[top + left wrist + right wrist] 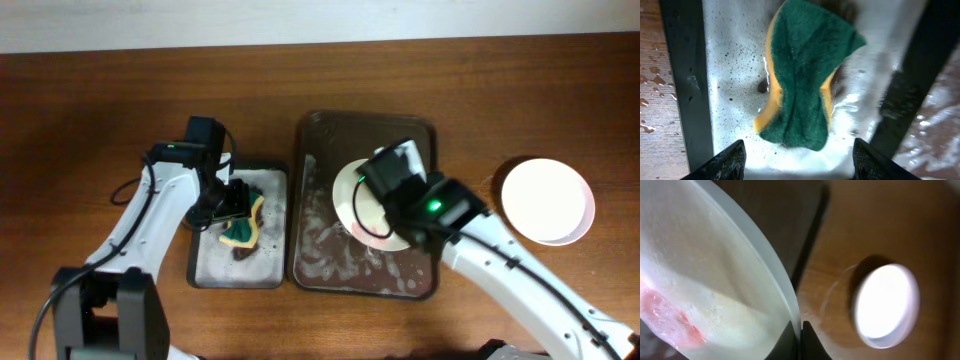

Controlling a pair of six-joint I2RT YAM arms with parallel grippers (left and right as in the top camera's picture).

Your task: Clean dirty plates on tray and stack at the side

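Note:
The sponge has to wipe the plate [358, 205] with a broad end, so the robot's left gripper should next grab the sponge across its narrow waist [243, 222] by both long sides and leave that end free.
My right gripper [800, 330] is shut on the rim of a white plate [705, 280] with a red smear, held tilted over the dark brown tray [320, 130]. The plate [352, 195] is partly hidden by my right wrist in the overhead view. A clean white plate [547, 200] lies on the table to the right of the tray; it also shows in the right wrist view [885, 305]. My left gripper [797, 160] is open just above a green and yellow sponge [800, 75], which lies in the sponge tray [215, 262].
The brown tray holds soapy water and foam [330, 255]. The sponge tray's black rim [685, 90] stands left of the sponge. Water drops [650, 100] wet the wooden table beside it. The table's back edge meets a white wall [300, 20].

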